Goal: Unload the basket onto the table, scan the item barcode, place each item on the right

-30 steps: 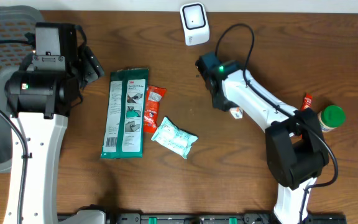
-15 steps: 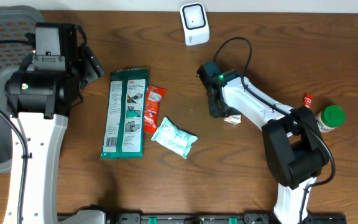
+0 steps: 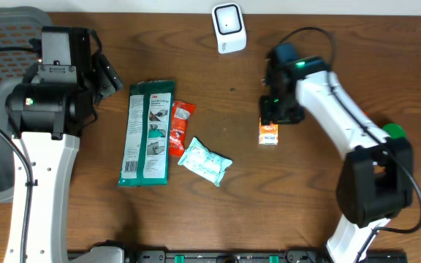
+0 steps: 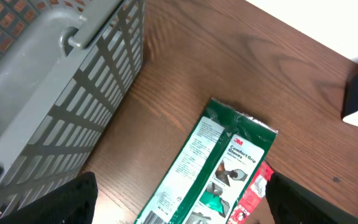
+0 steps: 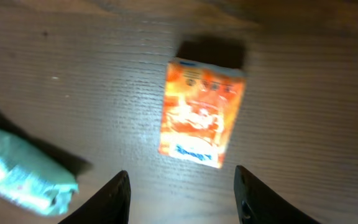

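Note:
The small orange packet (image 3: 269, 133) needs to be gripped next by my right gripper across its sides, at the packet's end nearest the gripper. The rest of the packet then stays uncovered for barcode scanning.
A small orange packet (image 3: 269, 133) lies flat on the brown table, free of any grip. In the right wrist view the orange packet (image 5: 201, 113) sits just ahead of my right gripper (image 5: 182, 200), whose jaws stand open with nothing between them. From overhead, that right gripper (image 3: 273, 117) hovers just behind the packet. The white barcode scanner (image 3: 229, 28) stands at the table's far edge. My left gripper (image 3: 108, 77) hangs open and empty beside the basket, above the left end of the table; its left gripper (image 4: 179, 208) looks down on a green package.
A green 3M glove package (image 3: 148, 131), a red packet (image 3: 180, 128) and a pale green pouch (image 3: 205, 162) lie left of centre. A grey basket (image 3: 6, 44) stands at the far left. A green-lidded bottle (image 3: 394, 134) peeks out behind the right arm.
The right gripper opened and let go of the orange packet, which now lies on the table. The right arm swung rightward and back. The left arm stayed still.

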Controlling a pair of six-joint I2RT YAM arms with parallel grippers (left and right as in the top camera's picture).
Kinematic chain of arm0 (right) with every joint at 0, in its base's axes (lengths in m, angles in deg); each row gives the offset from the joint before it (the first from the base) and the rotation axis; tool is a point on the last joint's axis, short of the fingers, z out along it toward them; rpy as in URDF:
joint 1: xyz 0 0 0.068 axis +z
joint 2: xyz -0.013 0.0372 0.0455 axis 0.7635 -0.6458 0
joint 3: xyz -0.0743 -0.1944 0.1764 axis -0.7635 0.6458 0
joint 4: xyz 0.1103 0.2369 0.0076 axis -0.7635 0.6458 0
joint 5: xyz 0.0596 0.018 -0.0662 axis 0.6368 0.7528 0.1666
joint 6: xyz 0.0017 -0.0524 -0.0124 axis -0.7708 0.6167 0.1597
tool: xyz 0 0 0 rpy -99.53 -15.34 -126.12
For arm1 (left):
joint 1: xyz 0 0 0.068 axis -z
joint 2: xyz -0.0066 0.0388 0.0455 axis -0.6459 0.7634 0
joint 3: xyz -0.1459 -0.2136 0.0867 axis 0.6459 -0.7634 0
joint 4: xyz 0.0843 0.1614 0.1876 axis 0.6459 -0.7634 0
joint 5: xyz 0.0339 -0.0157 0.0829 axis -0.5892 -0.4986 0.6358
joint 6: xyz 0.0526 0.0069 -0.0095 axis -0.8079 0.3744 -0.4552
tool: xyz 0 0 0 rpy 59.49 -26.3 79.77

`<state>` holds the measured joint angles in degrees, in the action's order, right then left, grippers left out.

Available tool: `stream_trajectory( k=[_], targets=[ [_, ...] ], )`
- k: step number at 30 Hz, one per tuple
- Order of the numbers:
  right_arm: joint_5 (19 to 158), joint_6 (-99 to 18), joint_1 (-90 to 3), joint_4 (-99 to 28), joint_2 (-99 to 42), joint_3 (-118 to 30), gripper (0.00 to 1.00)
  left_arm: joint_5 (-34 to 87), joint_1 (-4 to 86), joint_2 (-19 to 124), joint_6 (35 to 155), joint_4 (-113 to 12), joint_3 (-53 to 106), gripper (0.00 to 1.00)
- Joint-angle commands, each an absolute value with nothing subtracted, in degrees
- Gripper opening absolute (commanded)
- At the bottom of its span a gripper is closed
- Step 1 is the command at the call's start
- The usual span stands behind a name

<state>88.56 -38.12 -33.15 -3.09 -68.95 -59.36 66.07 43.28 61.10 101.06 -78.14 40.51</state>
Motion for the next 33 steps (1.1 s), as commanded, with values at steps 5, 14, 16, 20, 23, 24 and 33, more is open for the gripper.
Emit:
stream_trajectory(
  k=[5,14,16,20,23,24,33],
  targets=[
    [100.89,-34.36,-42.66,-5.84,-67.84,-55.91,0.47,66.79,43.04,61.3,100.95,-78.29,41.43,0.87],
    [109.72,-34.45,-43.97,-22.78,-67.84,-41.52,0.43,66.79,43.04,61.3,100.95,-78.29,41.43,0.87],
    [109.72,-34.45,-43.82,-24.29,-67.84,-39.6,0.41,66.79,43.02,61.3,100.95,-78.29,41.43,0.87],
    [109.65,-34.4,-43.8,-25.82,-67.84,-37.57,0.4,66.79,43.04,61.3,100.95,-78.29,41.43,0.87],
    [109.43,-34.4,-43.8,-26.19,-67.84,-37.22,0.38,66.79,43.04,61.3,100.95,-78.29,41.43,0.87],
    [109.15,-34.38,-43.8,-26.43,-67.84,-37.11,0.38,66.79,43.04,61.3,100.93,-78.29,41.43,0.87],
    [106.48,-34.67,-43.84,-30.04,-67.84,-36.74,0.38,66.79,43.04,61.3,100.95,-78.29,41.43,0.87]
  ],
)
